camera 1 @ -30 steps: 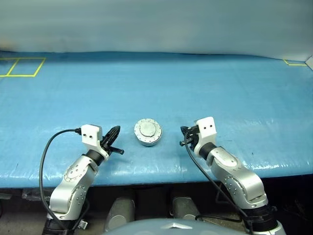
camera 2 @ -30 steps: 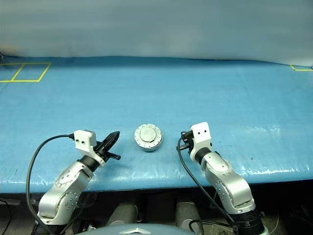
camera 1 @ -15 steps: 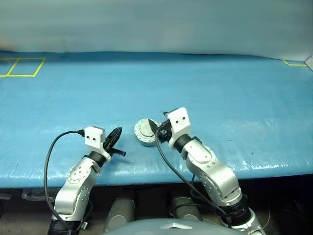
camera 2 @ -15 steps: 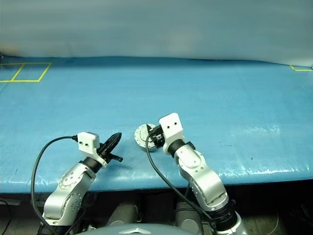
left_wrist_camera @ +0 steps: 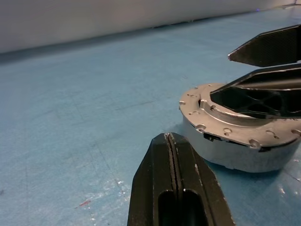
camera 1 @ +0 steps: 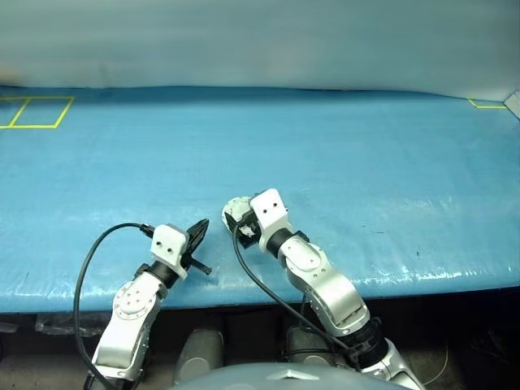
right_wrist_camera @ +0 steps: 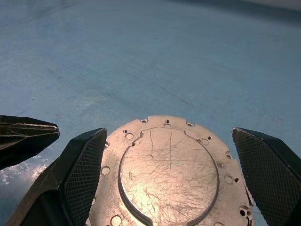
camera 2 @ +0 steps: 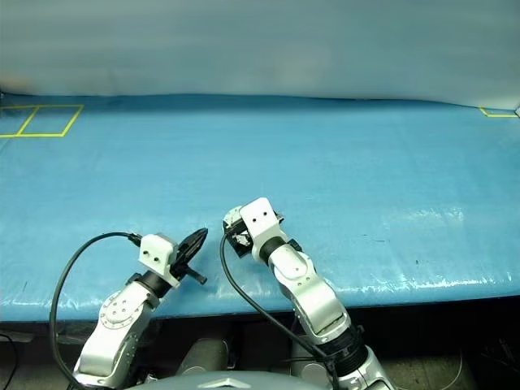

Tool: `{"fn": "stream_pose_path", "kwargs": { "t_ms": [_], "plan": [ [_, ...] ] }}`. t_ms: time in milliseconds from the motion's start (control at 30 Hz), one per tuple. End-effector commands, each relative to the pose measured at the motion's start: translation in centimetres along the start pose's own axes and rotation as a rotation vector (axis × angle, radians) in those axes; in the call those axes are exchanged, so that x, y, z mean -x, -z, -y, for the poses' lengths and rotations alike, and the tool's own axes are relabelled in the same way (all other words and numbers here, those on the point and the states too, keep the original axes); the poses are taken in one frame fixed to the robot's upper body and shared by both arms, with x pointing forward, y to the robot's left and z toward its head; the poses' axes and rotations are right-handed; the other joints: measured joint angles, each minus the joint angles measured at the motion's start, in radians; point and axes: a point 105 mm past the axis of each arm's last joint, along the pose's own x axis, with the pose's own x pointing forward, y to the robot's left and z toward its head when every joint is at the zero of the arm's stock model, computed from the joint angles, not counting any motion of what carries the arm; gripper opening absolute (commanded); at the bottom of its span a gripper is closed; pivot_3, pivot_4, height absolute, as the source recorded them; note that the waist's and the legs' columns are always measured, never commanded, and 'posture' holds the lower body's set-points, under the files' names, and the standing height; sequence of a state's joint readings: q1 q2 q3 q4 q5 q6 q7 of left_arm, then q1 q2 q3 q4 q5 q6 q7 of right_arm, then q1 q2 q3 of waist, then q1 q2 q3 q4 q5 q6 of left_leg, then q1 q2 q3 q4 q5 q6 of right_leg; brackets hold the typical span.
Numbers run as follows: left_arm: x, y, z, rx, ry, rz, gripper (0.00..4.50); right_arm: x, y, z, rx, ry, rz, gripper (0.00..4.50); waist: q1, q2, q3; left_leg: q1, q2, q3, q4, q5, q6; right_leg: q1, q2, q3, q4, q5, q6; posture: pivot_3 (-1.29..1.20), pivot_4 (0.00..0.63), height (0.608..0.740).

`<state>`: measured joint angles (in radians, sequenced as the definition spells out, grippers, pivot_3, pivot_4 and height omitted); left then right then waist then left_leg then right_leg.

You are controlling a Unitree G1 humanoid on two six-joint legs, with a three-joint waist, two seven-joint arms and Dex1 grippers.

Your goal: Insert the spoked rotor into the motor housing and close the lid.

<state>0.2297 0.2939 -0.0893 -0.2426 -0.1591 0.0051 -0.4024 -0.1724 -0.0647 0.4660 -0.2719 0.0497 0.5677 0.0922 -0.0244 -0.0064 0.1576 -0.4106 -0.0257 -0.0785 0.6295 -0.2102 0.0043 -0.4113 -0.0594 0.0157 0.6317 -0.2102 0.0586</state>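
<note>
The lid's holed rim is wider than my open fingers, so I will grip the lid next with my right gripper by the sides of its narrower round middle (right_wrist_camera: 217,175).
The motor housing (left_wrist_camera: 235,153), a round grey puck, sits on the blue table near its front edge with the notched silvery lid (right_wrist_camera: 169,174) lying on top. My right gripper (right_wrist_camera: 168,133) hangs open just above the lid, one finger (right_wrist_camera: 80,174) to each side of its round middle. In the head views its white wrist block covers most of the housing (camera 1: 231,209). My left gripper (left_wrist_camera: 168,136) is shut and empty, held above the table just left of the housing (camera 2: 231,219) and pointing past its left side toward the back. The spoked rotor is hidden.
The blue table cover (camera 1: 341,154) stretches wide behind and to both sides. Yellow tape squares (camera 1: 32,111) mark the far left corner, and another tape mark (camera 1: 487,103) the far right. The front edge (camera 1: 406,284) runs close behind both wrists.
My right arm has swung left from beside the housing to over it, and its jaws have opened. The left gripper has drawn back slightly toward the front edge, still shut.
</note>
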Motion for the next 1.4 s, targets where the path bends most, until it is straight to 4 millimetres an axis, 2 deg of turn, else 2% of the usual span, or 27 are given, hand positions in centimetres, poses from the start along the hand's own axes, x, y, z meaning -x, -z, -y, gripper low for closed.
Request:
{"fn": "stream_pose_path", "kwargs": {
  "t_ms": [33,300,467,767,967,1033,1400],
  "plan": [
    [0.1,-0.4,0.5,0.004,0.010,0.035,0.00,-0.3,-0.6,-0.2,0.005,-0.006,0.036,4.48,0.000,0.000,0.000,0.000,0.000,0.000,0.000,0.000,0.000,0.000,0.000,0.000,0.000,0.000,0.001,0.00,0.150,0.740],
    [0.1,0.0,0.6,0.025,0.000,0.031,0.00,-0.6,0.4,-0.1,-0.010,-0.008,0.012,4.48,-0.001,0.000,0.000,0.001,0.000,0.000,0.000,0.000,0.000,0.000,0.000,0.000,0.003,-0.002,0.002,0.00,0.150,0.740],
    [0.1,0.1,0.4,0.034,-0.004,0.027,0.00,-0.3,-0.4,-0.8,-0.062,-0.065,0.019,3.01,-0.002,0.000,0.000,0.002,0.000,0.000,0.001,0.001,-0.001,0.000,0.000,0.000,0.006,-0.002,0.002,0.00,0.150,0.740],
    [-0.1,0.4,0.8,0.053,0.015,0.020,0.00,0.1,-2.3,-2.4,-0.072,-0.189,0.017,3.01,-0.004,0.000,0.000,0.003,0.000,-0.002,0.001,0.001,-0.001,-0.002,0.000,0.000,0.011,-0.004,-0.001,0.00,0.150,0.740],
    [-0.2,0.6,1.3,0.070,0.036,0.017,0.00,0.3,-2.5,-3.3,-0.038,-0.246,0.019,3.01,-0.005,0.000,0.000,0.003,0.000,-0.003,0.001,0.001,-0.001,-0.002,0.000,0.000,0.011,-0.004,-0.002,0.00,0.150,0.740],
    [-0.1,0.6,1.4,0.074,0.039,0.015,0.00,0.3,-2.7,-3.5,0.041,-0.272,0.033,3.01,-0.005,0.000,0.000,0.003,0.000,-0.003,0.001,0.001,-0.001,-0.002,0.000,0.000,0.011,-0.004,-0.002,0.00,0.150,0.740],
    [0.0,0.9,1.5,0.088,0.044,0.006,0.00,0.6,-2.4,-3.5,0.137,-0.374,-0.014,3.01,-0.004,0.000,0.000,0.003,0.000,-0.003,0.002,0.001,-0.002,-0.002,0.000,-0.001,0.011,-0.004,-0.001,0.00,0.150,0.740]
  ]
}}
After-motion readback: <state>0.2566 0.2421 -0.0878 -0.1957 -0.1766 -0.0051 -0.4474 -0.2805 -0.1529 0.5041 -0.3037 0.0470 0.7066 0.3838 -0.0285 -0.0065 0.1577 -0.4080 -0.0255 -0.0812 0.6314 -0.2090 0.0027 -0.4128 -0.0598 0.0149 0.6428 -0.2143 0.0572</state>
